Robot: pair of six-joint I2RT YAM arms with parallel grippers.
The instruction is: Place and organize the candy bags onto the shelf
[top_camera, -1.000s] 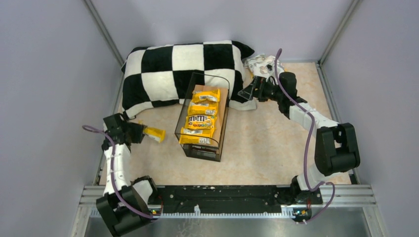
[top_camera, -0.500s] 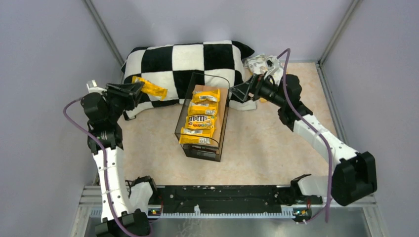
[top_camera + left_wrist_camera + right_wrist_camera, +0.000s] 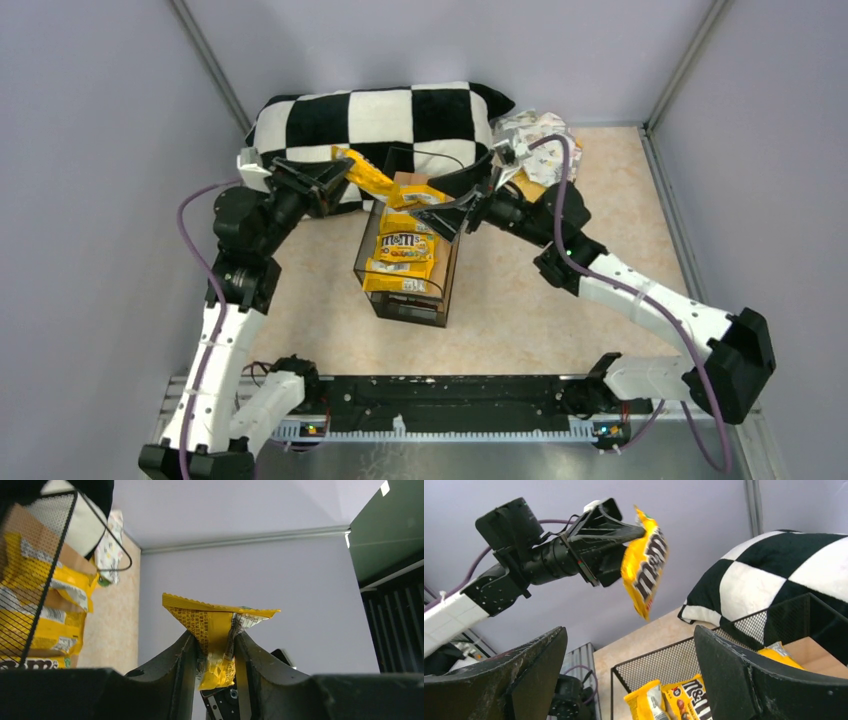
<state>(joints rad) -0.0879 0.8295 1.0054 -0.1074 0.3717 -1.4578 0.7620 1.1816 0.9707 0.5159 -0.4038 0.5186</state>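
Observation:
My right gripper should move about 4 cm outward and about 3 cm down first and then close on the yellow candy bag's loose end, because the fingers stop short of it.
The shelf [image 3: 445, 302] is a black wire rack with a brown board, mid-table, holding several yellow M&M's candy bags [image 3: 404, 249]. My left gripper [image 3: 338, 178] is shut on one yellow candy bag [image 3: 368, 178] and holds it in the air over the rack's far end. In the left wrist view the bag [image 3: 215, 630] is pinched between the fingers [image 3: 175, 660]. My right gripper [image 3: 455, 200] is open and empty, just right of that bag, above the rack. The right wrist view shows the held bag [image 3: 644, 562] and bags in the rack [image 3: 684, 700].
A big black-and-white checkered pillow [image 3: 340, 130] lies behind the rack. A white cartoon-print cloth [image 3: 535, 130] sits at the back right. Grey walls [image 3: 100, 150] close in on left, right and back.
My left gripper carried the yellow bag from the floor at the left, up past the pillow, to above the rack's far end. My right gripper moved left from the cloth to over the rack.

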